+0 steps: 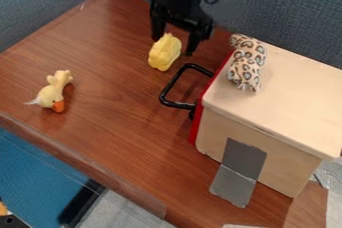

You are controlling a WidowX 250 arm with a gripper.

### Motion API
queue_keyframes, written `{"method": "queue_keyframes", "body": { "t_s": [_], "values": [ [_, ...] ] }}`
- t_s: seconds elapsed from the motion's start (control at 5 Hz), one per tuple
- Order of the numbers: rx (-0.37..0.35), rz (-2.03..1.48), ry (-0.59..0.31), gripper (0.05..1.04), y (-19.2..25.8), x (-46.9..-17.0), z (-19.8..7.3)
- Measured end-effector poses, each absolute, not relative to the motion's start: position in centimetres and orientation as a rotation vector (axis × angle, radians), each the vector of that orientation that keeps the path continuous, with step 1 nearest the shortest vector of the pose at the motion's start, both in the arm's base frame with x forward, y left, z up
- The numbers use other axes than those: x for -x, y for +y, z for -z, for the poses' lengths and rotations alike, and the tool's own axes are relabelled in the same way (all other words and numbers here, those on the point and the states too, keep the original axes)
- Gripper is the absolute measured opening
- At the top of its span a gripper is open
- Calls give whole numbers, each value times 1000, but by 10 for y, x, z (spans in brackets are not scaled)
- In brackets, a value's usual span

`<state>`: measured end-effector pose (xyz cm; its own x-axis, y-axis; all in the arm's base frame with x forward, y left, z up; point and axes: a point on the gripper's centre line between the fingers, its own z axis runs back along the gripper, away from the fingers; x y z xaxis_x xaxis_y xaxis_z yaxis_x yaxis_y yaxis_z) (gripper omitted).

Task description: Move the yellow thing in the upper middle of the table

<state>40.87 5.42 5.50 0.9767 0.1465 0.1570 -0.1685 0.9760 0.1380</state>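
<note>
My gripper is going to pick up the yellow thing by its rounded body next, to move it from its spot by the black handle.
My gripper (175,44) hangs at the upper middle of the camera view, its two fingers spread apart. A yellow thing (164,52) lies on the brown wooden table (110,62) just below and in front of it; its upper end shows between the fingertips. Whether the fingers touch it I cannot tell. Another yellow item, a plush duck (53,92) with an orange bill, rests on the table at the left.
At the right stands a wooden box (287,97) with a red left side and a black handle (175,86) sticking out near the yellow thing. A leopard-print plush (247,64) lies on its top. Blue-grey partitions (280,12) border the table's back.
</note>
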Motion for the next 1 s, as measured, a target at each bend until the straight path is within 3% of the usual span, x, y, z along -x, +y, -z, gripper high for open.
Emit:
{"method": "queue_keyframes", "body": {
  "t_s": [0.2,0.8,1.0],
  "values": [
    [-159,-172,-150,1001,63,-408,-54],
    [-138,-146,-93,1001,49,-416,-16],
    [-167,-150,-87,945,56,-415,-14]
  ]
}}
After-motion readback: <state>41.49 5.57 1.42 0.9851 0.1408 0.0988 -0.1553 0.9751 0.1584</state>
